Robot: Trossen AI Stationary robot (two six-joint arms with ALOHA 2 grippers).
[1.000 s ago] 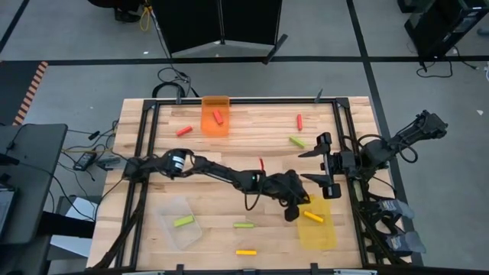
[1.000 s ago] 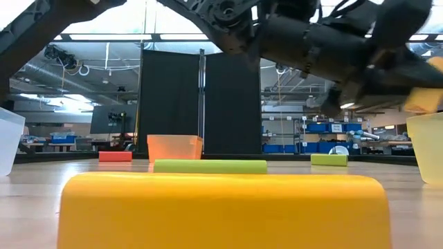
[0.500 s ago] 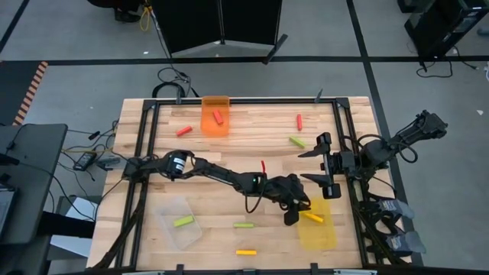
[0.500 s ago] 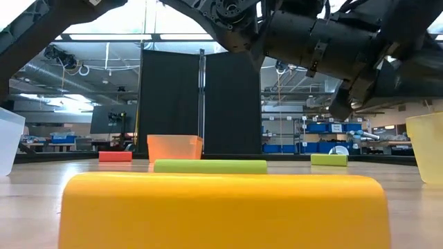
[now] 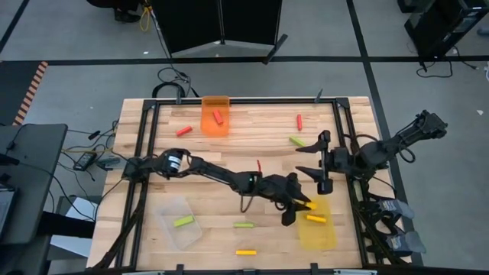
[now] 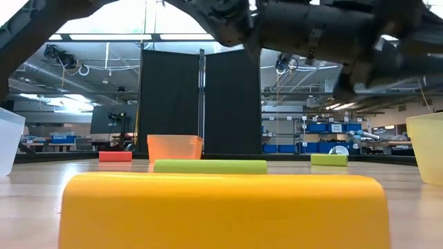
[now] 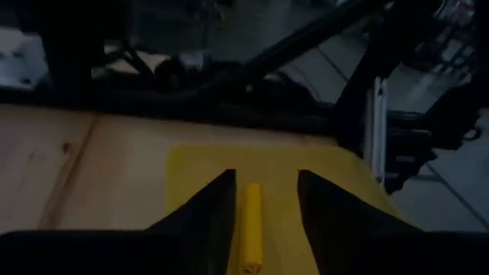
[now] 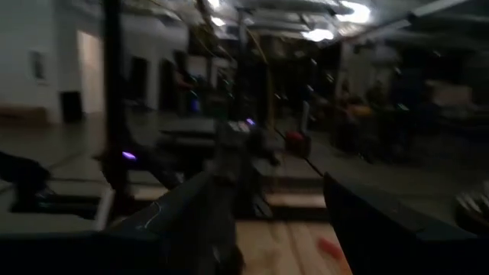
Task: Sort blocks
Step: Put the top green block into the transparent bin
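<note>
I will grab the green block by its long sides with my right gripper next. Then I can sort it into the clear bin with its match.
My left gripper is open and empty over the far-left corner of the yellow bin. A yellow block lies on the bin's floor; in the left wrist view this yellow block shows past my open fingers. My right gripper is open and empty above the table, just far of the bin; it also shows in the right wrist view. Loose on the table lie red blocks, green blocks and a yellow block.
An orange bin at the far edge holds a red block. A clear bin at the near left holds a green block. A black frame runs round the table. The near yellow block fills the low view.
A yellow block seen above the yellow bin's rim in the low view a second ago no longer shows there. My left arm has drawn back slightly toward the table's left. My right gripper has moved a little toward the far edge, still open.
</note>
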